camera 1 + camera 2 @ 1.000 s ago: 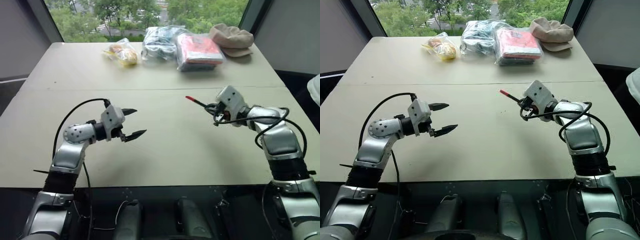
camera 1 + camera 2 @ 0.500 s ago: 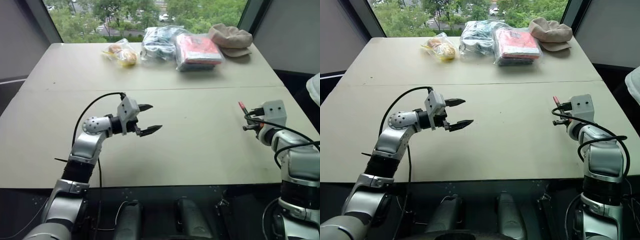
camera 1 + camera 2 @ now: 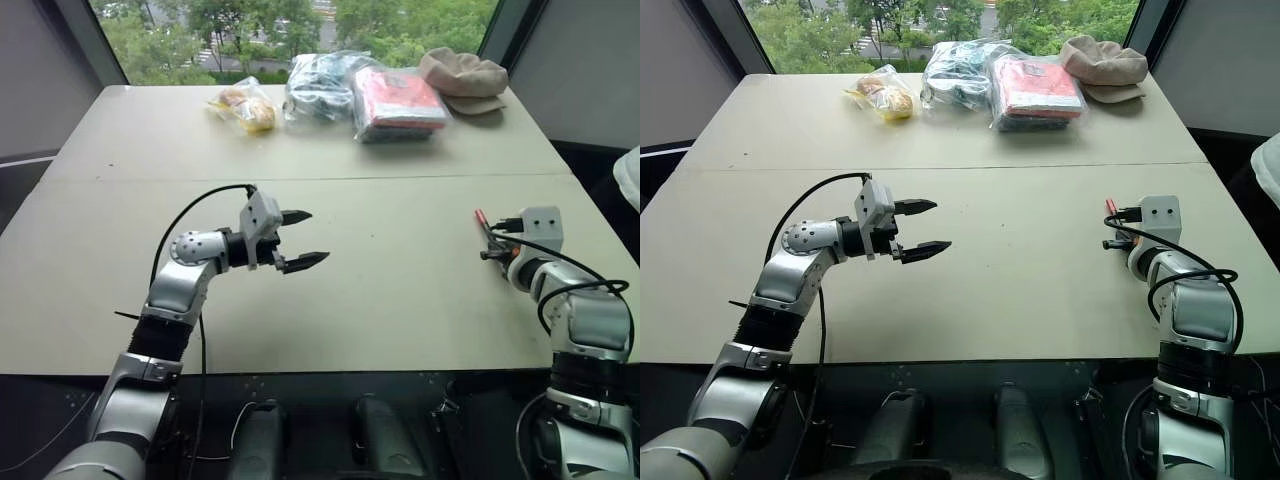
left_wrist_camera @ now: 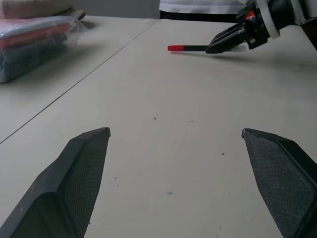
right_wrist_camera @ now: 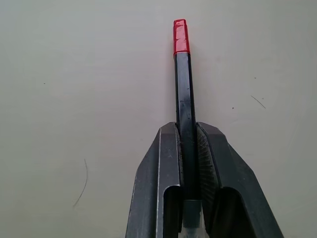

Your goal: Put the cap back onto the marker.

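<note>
My right gripper should open now, because in the right wrist view the black marker lies flat over the tabletop and would rest there.
My right gripper is shut on the black marker, which sticks out past the fingertips. A short red piece on the marker's far end looks like the cap seated on it. In the head views this gripper is near the table's right side, holding the marker low over the surface and pointing away from me. My left gripper hovers over the middle of the table, open and empty, aimed toward the right. The left wrist view looks between its fingertips at the marker across the table.
Along the far edge of the table lie a yellow snack bag, a clear bag of items, a red packet in plastic and a beige hat. A seam crosses the tabletop. A person's white garment shows at the right.
My right gripper has swung the marker from mid-table out to the right and lower, turning it to point away. The left gripper has shifted right toward the centre, still open.
</note>
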You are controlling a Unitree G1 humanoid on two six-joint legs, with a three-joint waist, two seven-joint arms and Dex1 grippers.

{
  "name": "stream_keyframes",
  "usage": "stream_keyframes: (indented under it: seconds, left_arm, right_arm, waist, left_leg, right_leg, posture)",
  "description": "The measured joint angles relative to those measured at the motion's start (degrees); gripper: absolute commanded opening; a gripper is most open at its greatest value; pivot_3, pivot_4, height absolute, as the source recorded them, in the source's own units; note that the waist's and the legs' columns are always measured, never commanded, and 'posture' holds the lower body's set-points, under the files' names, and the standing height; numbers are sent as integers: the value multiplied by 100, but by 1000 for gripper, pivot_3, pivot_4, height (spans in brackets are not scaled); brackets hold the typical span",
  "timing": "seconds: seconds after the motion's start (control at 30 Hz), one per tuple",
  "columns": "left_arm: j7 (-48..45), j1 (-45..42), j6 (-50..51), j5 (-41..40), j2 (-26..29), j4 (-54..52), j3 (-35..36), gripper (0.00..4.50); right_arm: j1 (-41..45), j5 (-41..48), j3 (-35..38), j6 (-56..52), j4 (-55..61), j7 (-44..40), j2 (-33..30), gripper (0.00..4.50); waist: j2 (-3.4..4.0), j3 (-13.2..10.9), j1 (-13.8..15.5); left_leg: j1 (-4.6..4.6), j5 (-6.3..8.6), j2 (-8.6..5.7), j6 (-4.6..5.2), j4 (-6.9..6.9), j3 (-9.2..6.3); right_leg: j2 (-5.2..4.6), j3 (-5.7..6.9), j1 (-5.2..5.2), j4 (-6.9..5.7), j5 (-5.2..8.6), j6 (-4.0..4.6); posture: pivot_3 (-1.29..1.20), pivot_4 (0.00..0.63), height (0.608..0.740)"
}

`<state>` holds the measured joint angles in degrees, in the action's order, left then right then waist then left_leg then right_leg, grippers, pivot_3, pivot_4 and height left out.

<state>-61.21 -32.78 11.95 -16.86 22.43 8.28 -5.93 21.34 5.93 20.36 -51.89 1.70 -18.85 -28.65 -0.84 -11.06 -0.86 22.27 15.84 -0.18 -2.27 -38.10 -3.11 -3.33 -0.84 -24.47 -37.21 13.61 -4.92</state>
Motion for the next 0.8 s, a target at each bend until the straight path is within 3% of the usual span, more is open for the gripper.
stream_keyframes:
  seconds: [0.5,0.8]
  left_arm:
    - [-123,-55,1030,-955,493,-1430,256,4453]
    - [-48,-54,1109,-982,453,-1419,228,4500]
  right_arm:
    - [-27,124,-152,148,-211,-22,-248,0]
    - [-47,254,-171,78,-180,-67,-418,4066]
  waist:
    - [1,0,-13]
    - [1,0,-8]
  left_leg:
    - [-1,0,1,0,0,0]
    - [-1,0,1,0,0,0]
  right_leg:
    - [2,-1,0,0,0,0]
    - [2,-1,0,1,1,0]
  posture:
    - [0,150,740]
    - [0,150,740]
